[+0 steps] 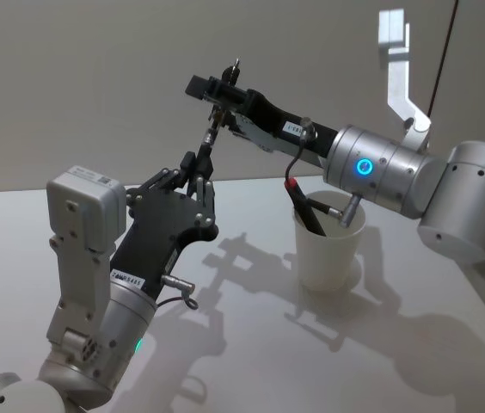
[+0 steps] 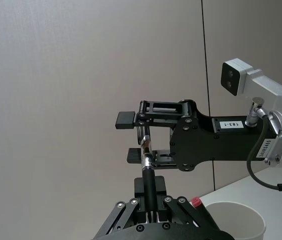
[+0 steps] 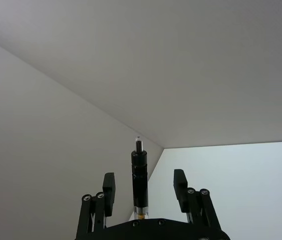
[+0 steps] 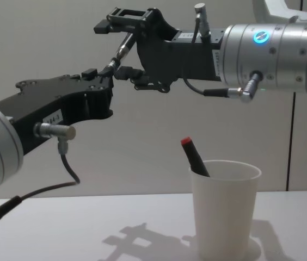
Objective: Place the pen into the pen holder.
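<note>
The robot's right gripper needs to grab the black pen by its upper end [image 4: 128,42] next, so that the pen's lower end stays free to go into the pen holder [image 4: 224,212].
A slim black pen [image 1: 209,136] with silver rings is held up in the air, well above the table. My left gripper [image 1: 198,176] is shut on its lower end. The pen's upper part passes between the spread fingers of my right gripper [image 1: 212,90], which is open; in the right wrist view the pen [image 3: 138,170] stands in the gap, clear of both fingers [image 3: 109,187]. The pen holder [image 1: 328,249], a white paper cup, stands on the table below my right forearm. From the chest, the pen [image 4: 118,54] and both grippers are high above the pen holder [image 4: 224,212], to its left.
Another black pen with a red cap [image 4: 194,157] leans inside the cup. The white table [image 1: 414,344] spreads around the cup. A plain grey wall stands close behind. My right forearm [image 1: 380,168] crosses over the cup.
</note>
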Action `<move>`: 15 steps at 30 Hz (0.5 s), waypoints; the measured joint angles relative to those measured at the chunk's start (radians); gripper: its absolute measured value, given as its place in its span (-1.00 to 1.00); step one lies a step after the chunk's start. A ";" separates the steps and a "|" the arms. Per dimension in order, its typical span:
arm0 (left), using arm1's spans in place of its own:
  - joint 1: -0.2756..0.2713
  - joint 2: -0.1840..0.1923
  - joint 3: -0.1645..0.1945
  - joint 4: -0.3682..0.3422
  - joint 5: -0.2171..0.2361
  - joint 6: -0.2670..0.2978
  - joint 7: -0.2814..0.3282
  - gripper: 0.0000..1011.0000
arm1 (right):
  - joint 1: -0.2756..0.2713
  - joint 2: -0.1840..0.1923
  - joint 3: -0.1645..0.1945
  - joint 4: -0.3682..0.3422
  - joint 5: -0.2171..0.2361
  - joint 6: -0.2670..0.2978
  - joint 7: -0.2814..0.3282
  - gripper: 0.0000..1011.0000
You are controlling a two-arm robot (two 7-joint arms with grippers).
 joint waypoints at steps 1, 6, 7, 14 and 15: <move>0.000 0.000 0.000 0.000 0.000 0.000 0.000 -0.77 | 0.000 0.000 0.000 0.000 0.000 0.000 0.000 0.50; 0.000 0.000 0.000 0.000 0.000 0.000 0.000 -0.77 | 0.000 0.000 -0.001 0.001 0.001 -0.001 0.000 0.22; 0.000 0.000 0.000 0.000 0.000 0.000 0.000 -0.77 | 0.000 0.001 -0.001 0.001 0.001 -0.001 0.000 0.08; 0.000 0.000 0.000 0.000 0.000 0.000 0.000 -0.77 | 0.001 0.000 -0.002 0.001 0.002 -0.002 0.000 -0.36; 0.000 0.000 0.000 0.000 0.000 0.000 0.000 -0.77 | 0.001 0.001 -0.002 0.001 0.002 -0.002 0.001 -0.40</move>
